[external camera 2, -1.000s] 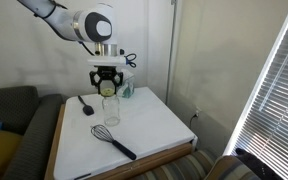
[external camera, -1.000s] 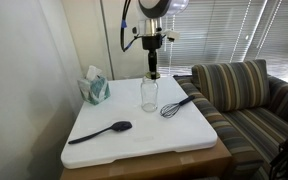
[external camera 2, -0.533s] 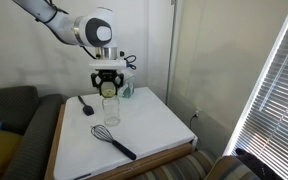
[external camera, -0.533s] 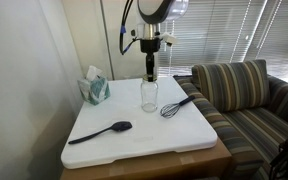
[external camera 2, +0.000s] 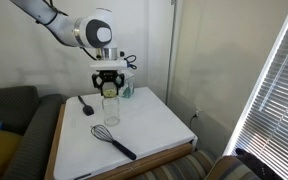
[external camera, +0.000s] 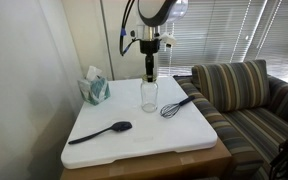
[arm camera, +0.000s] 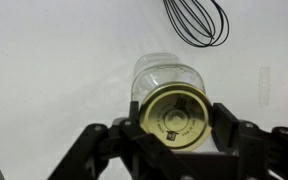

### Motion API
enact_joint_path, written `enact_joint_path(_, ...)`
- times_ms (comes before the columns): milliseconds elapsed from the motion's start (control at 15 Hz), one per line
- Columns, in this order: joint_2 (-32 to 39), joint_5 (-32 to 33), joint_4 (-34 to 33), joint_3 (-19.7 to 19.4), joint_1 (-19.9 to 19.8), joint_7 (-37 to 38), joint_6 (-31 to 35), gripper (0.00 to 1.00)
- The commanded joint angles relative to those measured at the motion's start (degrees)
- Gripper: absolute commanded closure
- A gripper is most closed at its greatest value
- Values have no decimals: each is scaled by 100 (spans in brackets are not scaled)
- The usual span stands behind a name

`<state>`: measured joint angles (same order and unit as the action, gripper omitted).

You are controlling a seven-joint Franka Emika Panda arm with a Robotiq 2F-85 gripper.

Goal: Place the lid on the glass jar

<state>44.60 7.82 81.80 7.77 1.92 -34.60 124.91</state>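
The lid lies flat over the jar's opening and would stay there, so it is time for my gripper to release the lid now.
The clear glass jar (external camera: 149,96) (external camera 2: 110,108) stands upright near the middle of the white table. In the wrist view the jar (arm camera: 165,68) lies straight below the camera. The greenish-gold lid (arm camera: 174,118) sits flat over its mouth and covers it. My gripper (arm camera: 174,122) points straight down over the jar, one finger on each side of the lid and pressed against its rim. In both exterior views the fingertips (external camera: 150,76) (external camera 2: 109,90) are level with the jar's mouth. Whether the lid rests on the rim or hovers just above it cannot be told.
A black wire whisk (external camera: 176,106) (external camera 2: 115,141) (arm camera: 196,20) lies beside the jar. A black spoon (external camera: 102,131) (external camera 2: 86,104) lies on the white table top (external camera: 144,140). A teal tissue box (external camera: 94,88) stands at the back. A striped sofa (external camera: 239,90) adjoins the table.
The arm has shifted very slightly downward over the jar. The jar, the whisk and the spoon have not moved.
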Motion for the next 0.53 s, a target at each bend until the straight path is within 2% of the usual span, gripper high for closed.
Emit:
enact_joint_path(0,200,209,-152,-95,79,51,-113,53)
enact_joint_path(333,322,257,-312,-79,106,25,-276,53)
enact_joint_path(400,316,276,-330,-90,118,41,-310,15)
enact_joint_path(467,291,305,-323,-105,131,67,-313,5)
